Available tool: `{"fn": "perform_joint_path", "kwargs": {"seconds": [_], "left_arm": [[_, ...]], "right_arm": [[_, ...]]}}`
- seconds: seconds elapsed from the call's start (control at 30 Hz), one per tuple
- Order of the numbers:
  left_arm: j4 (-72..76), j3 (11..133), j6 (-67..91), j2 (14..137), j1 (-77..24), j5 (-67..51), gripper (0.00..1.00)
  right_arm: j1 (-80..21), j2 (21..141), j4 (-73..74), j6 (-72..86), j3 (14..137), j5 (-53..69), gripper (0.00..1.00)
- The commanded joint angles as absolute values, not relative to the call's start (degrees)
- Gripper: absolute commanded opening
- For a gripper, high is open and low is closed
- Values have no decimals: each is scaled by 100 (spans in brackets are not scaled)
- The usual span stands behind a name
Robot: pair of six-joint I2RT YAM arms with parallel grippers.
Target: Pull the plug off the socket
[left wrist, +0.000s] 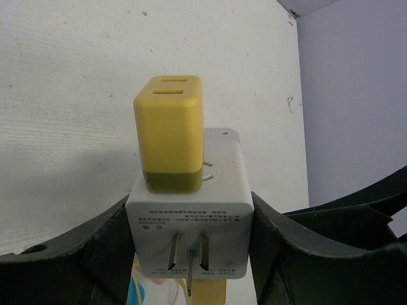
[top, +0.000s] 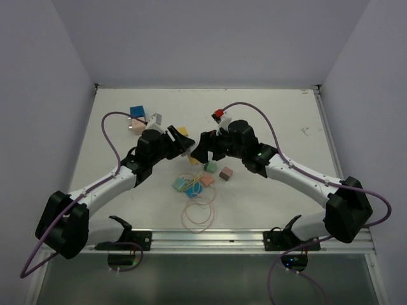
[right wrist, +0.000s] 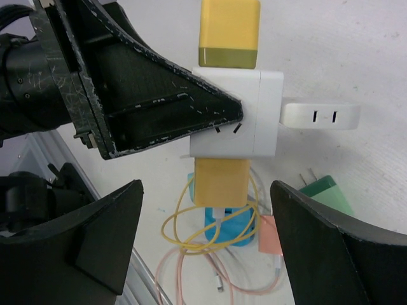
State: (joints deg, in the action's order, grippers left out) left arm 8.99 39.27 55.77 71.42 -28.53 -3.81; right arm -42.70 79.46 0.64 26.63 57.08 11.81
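Note:
My right gripper is not ready to close on the near yellow plug yet: its fingers stop short of the plug's sides in the right wrist view. It needs to first move about 4 cm to the left and about 2 cm down.
A white cube socket (left wrist: 188, 219) is clamped between my left gripper's (left wrist: 189, 229) fingers and held above the table. A yellow plug (left wrist: 170, 133) sticks out of its top face. In the right wrist view the socket (right wrist: 245, 117) carries that yellow plug (right wrist: 229, 32), a second yellow plug (right wrist: 221, 181) with a yellow cable on the near face, and a white plug (right wrist: 321, 116) on its right side. My right gripper (right wrist: 203, 235) is open, its fingers (right wrist: 95, 235) spread on either side just short of the near yellow plug, touching nothing. From above, both grippers (top: 182, 143) (top: 205, 151) meet mid-table.
On the table below lie a blue plug (right wrist: 232, 232), a salmon plug (right wrist: 267, 232), a green plug (right wrist: 327, 194) and a pink cable loop (top: 198, 213). A blue block (top: 137, 113) sits further back.

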Motion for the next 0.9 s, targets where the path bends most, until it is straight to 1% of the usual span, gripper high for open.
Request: {"fn": "perform_joint_path", "kwargs": {"seconds": [0.0,0.27,0.47,0.6,0.63,0.7,0.73,0.83,0.87], "left_arm": [[1897,3824,5484,6812,-2821,-167,0],[2452,3691,5563,6636,-2821,-18,0],[2566,3761,5572,6557,-2821,176,0],[2558,3911,5511,6600,-2821,237,0],[2566,3937,5502,6627,-2821,246,0],[2549,4025,5467,6688,-2813,246,0],[2549,4051,5458,6706,-2813,255,0],[2610,4104,5458,6741,-2716,281,0],[2645,4131,5467,6741,-2611,281,0]], "right_arm": [[-4289,8067,307,2549,5932,1589,85],[-4298,8771,422,2408,6451,1872,83],[-4307,9148,377,2294,6837,1872,79],[-4307,9237,378,2197,7049,1872,65],[-4307,9237,387,2136,7075,1855,59],[-4307,9229,465,2040,7136,1811,51],[-4307,9211,501,2013,7145,1793,40],[-4307,9123,562,1942,7058,1767,24],[-4307,9071,589,1925,7023,1749,13]]}}
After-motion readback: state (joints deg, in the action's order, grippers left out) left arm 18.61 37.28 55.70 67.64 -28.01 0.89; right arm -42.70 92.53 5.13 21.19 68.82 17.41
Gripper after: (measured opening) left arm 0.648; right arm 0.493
